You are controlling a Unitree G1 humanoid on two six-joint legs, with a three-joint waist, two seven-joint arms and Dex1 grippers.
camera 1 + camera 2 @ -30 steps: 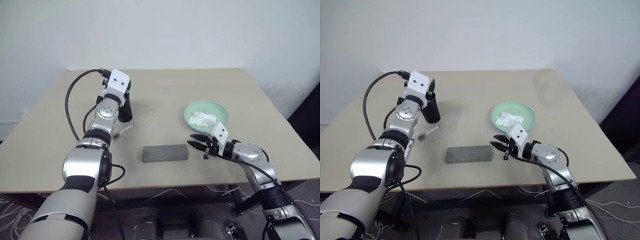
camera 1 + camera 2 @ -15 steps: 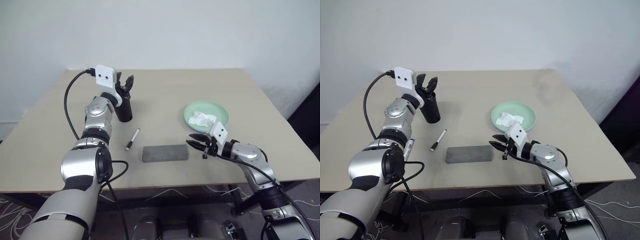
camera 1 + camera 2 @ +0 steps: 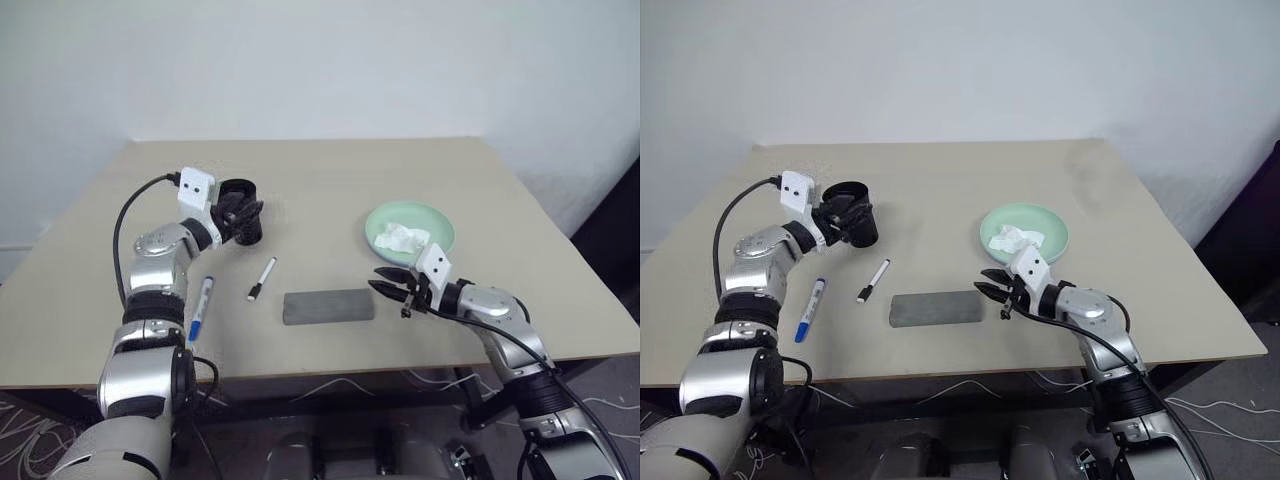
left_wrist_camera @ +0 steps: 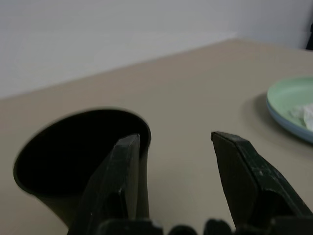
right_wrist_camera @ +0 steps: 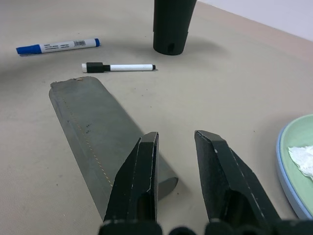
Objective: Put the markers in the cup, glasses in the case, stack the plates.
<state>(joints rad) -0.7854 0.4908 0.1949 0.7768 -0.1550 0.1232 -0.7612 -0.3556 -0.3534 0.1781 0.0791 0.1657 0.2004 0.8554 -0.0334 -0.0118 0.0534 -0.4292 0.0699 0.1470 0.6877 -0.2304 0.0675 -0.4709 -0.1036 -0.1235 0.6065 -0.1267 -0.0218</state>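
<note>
I will next grab the black cup by its rim [image 3: 253, 189] with my left gripper, since the black cup's opening [image 3: 236, 190] faces up and is wide enough for one finger to go inside.
The black cup [image 3: 243, 212] stands upright at the table's left. My left gripper [image 3: 240, 213] is open and level at its rim; one finger [image 4: 122, 171] overlaps the rim, and I cannot tell whether it touches. Two markers lie near the cup: the blue-ended one [image 3: 200, 308] and the black-capped one [image 3: 262, 278]. The grey case [image 3: 328, 306] lies shut at the front middle. My right gripper [image 3: 392, 288] hovers open and empty just right of it. The mint green plate [image 3: 432, 218] shows a light blue rim [image 5: 280, 161] beneath it. The glasses are out of view.
A crumpled white tissue [image 3: 402, 238] lies in the green plate. The beige table [image 3: 330, 165] backs onto a white wall, and its front edge runs close below the case and my right gripper.
My left arm has drawn back and sunk from above the cup to its rim, rolling its wrist. Both markers on the table now show. The right arm has not moved.
</note>
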